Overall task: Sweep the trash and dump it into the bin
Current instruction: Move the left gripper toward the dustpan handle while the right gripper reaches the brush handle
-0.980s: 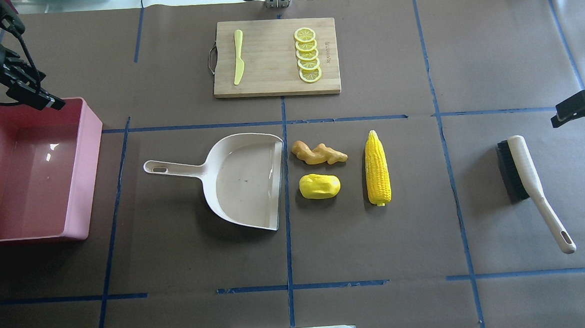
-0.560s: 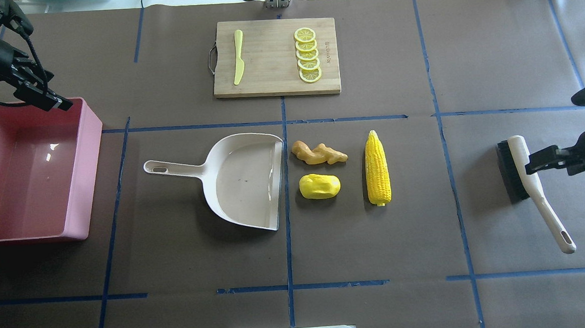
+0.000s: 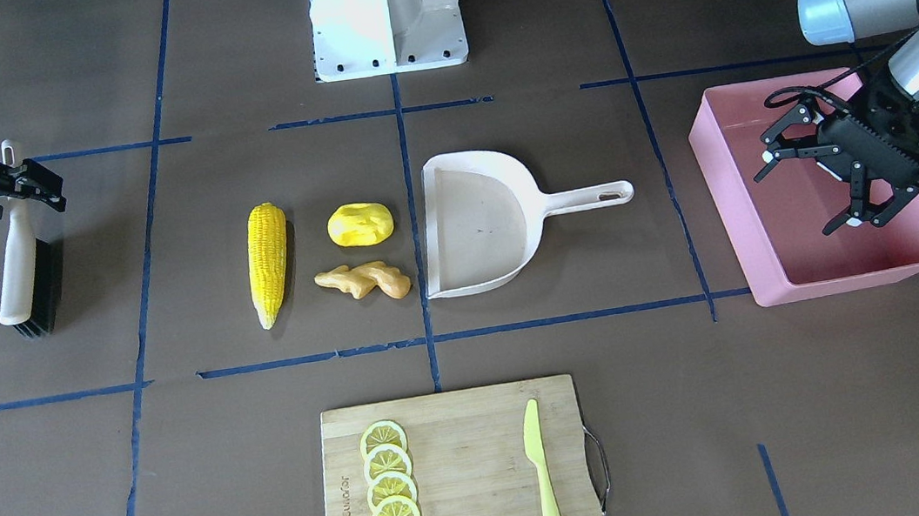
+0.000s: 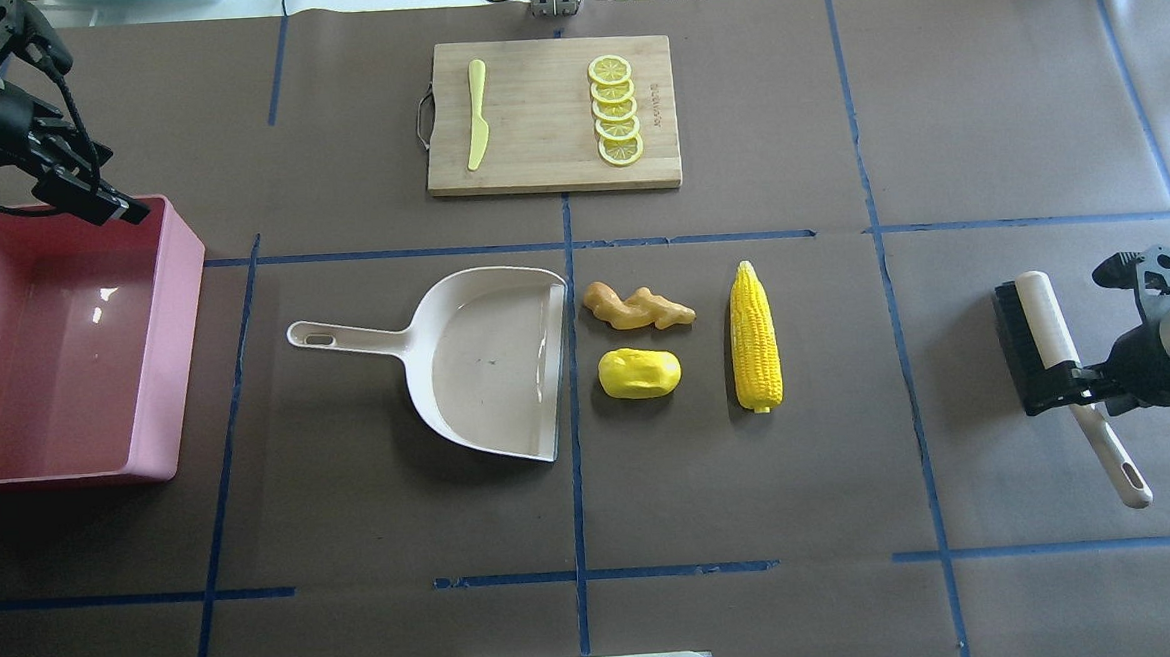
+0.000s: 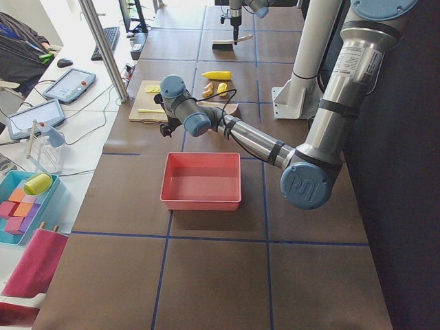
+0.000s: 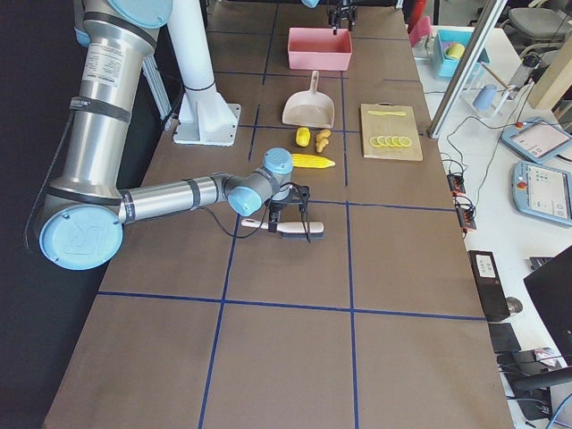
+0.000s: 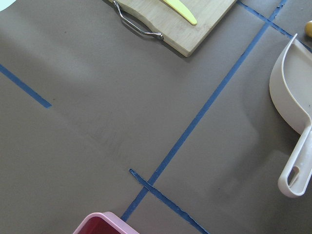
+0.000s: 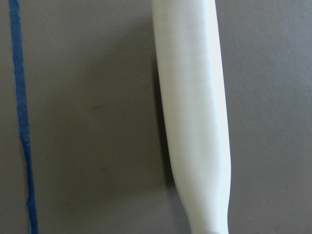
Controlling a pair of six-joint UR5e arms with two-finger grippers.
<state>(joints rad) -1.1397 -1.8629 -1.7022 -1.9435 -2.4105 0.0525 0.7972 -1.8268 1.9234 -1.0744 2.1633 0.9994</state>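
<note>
I need to sweep the corn, potato and ginger into the dustpan point(image 3: 478, 224), so I will next grab the brush by its white handle point(image 3: 19, 244) with my right gripper.
The trash lies mid-table: a corn cob point(image 4: 755, 337), a yellow potato-like lump point(image 4: 638, 373) and a tan ginger root point(image 4: 637, 306), just right of the cream dustpan's point(image 4: 486, 359) open mouth. The pink bin point(image 4: 161, 361) stands at the left edge. My left gripper point(image 3: 803, 196) is open and empty, hovering above the bin's far part. My right gripper point(image 4: 1064, 384) is low over the brush point(image 4: 1032, 345), with its jaws open on either side of the cream handle point(image 8: 195, 122). No contact with the handle shows.
A wooden cutting board point(image 4: 551, 115) at the far middle carries lemon slices point(image 4: 616, 110) and a yellow-green knife point(image 4: 476, 114). The dustpan's handle point(image 4: 345, 338) points toward the bin. Blue tape lines cross the brown table cover.
My right arm has come in from the right edge and moved down onto the brush handle. My left gripper has shifted slightly over the bin's far corner.
</note>
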